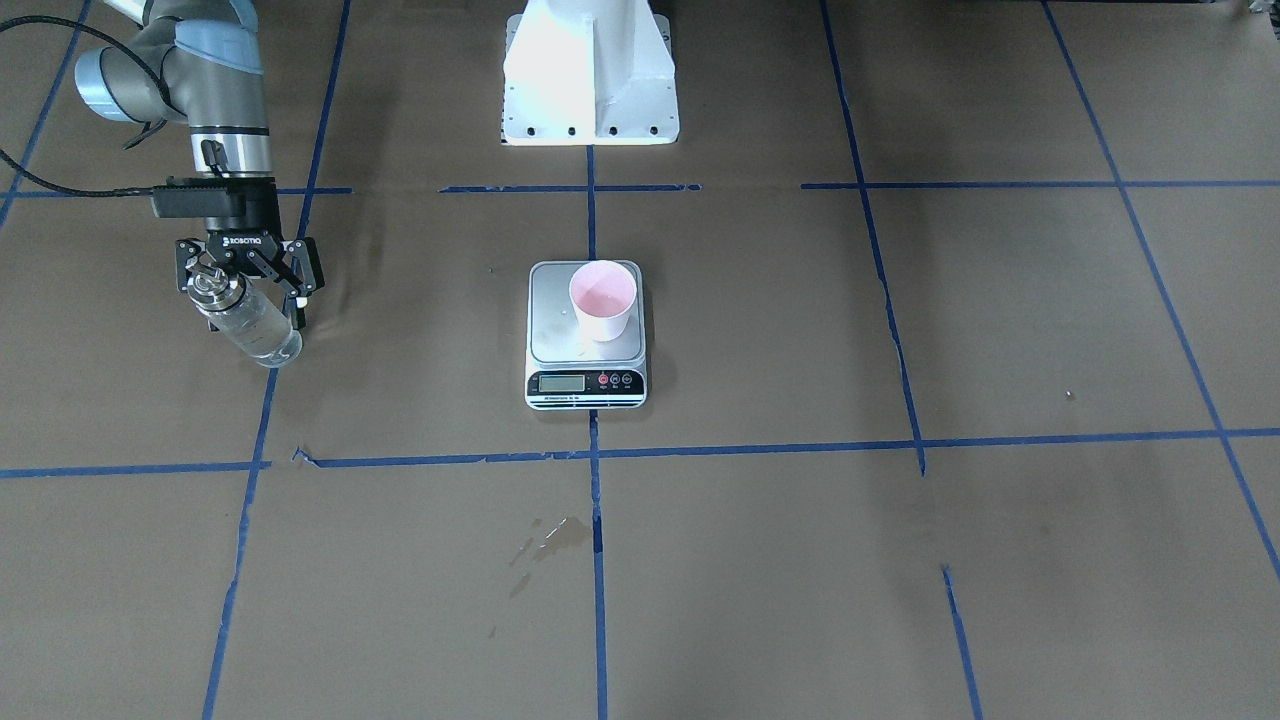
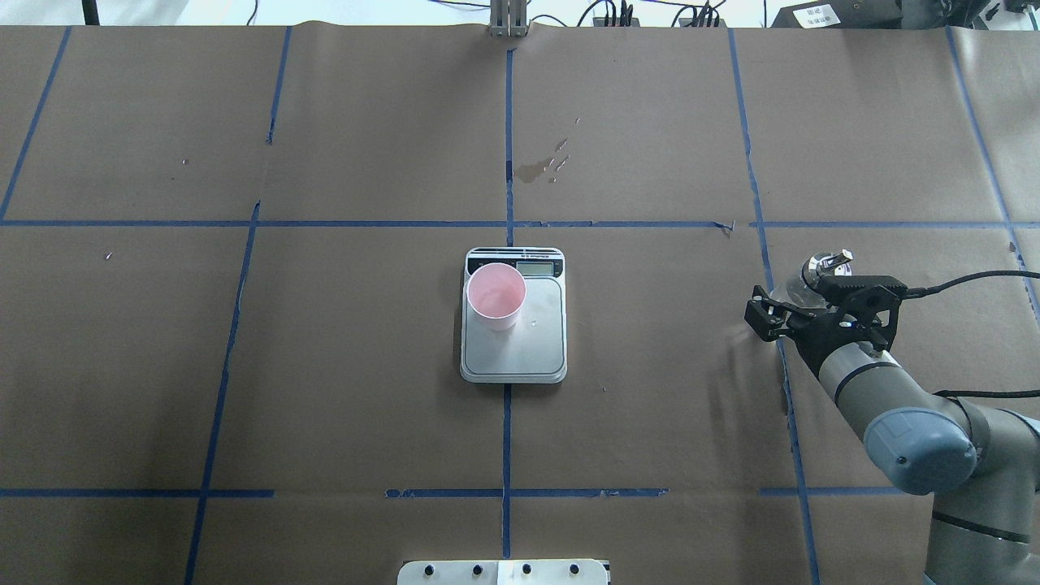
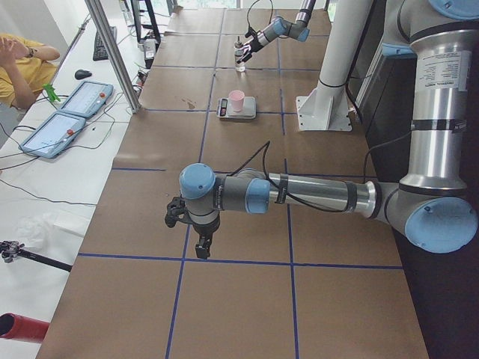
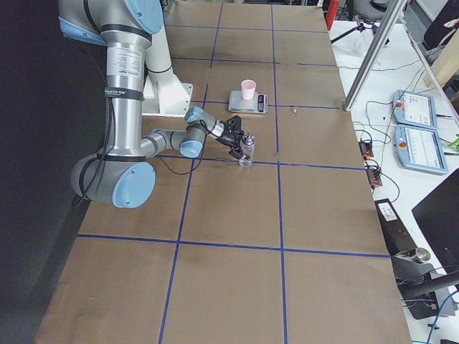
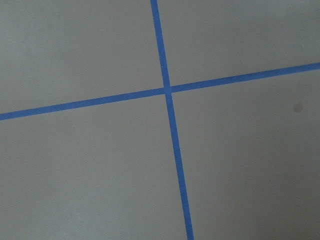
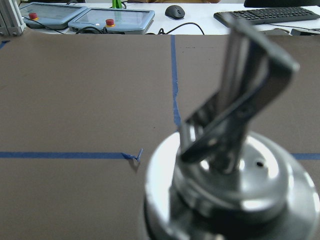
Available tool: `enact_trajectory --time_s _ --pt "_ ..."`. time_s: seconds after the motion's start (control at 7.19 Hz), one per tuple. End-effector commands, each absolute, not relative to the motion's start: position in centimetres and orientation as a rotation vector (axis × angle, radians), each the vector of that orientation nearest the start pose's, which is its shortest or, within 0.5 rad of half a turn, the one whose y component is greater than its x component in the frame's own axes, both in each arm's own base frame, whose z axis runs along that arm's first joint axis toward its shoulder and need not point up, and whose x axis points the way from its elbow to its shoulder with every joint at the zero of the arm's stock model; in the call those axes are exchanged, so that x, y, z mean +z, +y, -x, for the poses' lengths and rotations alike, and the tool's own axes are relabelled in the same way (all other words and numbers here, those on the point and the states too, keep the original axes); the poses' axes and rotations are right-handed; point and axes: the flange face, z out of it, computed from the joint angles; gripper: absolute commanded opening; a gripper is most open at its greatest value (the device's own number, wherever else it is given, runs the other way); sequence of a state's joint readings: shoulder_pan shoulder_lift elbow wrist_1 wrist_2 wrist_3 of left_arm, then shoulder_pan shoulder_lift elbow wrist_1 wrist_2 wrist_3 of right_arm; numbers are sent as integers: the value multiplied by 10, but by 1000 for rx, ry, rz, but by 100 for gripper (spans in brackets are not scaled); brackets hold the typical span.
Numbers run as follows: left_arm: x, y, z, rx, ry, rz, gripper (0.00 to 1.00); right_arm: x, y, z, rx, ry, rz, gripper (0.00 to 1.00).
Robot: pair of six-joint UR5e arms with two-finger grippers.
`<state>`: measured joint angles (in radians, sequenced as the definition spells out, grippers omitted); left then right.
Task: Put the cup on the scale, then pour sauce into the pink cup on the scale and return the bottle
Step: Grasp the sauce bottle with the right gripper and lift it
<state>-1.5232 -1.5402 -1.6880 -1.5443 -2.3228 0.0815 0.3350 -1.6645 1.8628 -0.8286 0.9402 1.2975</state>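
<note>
The bottle's glass body below the silver collar [image 1: 250, 320] is the part my right gripper should grab next, so that it can pour sauce into the pink cup [image 1: 603, 298].
The pale pink cup [image 1: 603, 298] stands upright on the steel plate of the scale [image 1: 555, 320], toward the robot's left side; both also show in the overhead view, the cup [image 2: 496, 294] on the scale [image 2: 536, 341]. The clear glass bottle [image 1: 248, 325] with its silver collar stands on the table at the robot's right. My right gripper [image 1: 243, 285] is open, its fingers spread on both sides of the bottle's neck. The right wrist view shows the collar and spout [image 6: 225, 190] close up. My left gripper [image 3: 191, 228] shows only in the exterior left view, so I cannot tell its state.
A wet stain [image 1: 555, 535] marks the brown paper beyond the scale on the operators' side. The white robot base [image 1: 590, 70] stands behind the scale. Blue tape lines cross the table. Tablets and a keyboard lie past the table's far edge.
</note>
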Motion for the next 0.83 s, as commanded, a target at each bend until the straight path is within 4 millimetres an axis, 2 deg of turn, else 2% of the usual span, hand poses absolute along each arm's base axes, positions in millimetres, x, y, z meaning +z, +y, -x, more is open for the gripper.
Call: enact_trajectory --time_s 0.0,0.14,0.28,0.7 --pt "619 -485 42 146 753 -71 100 475 -337 377 364 -684 -850 86" --pt "619 -485 42 146 753 -71 100 475 -337 375 369 -675 -862 31" --pt "619 -485 42 146 753 -71 100 474 -339 372 385 -671 -878 0" --pt "620 -484 42 143 753 -68 100 461 -340 373 394 -691 -912 0"
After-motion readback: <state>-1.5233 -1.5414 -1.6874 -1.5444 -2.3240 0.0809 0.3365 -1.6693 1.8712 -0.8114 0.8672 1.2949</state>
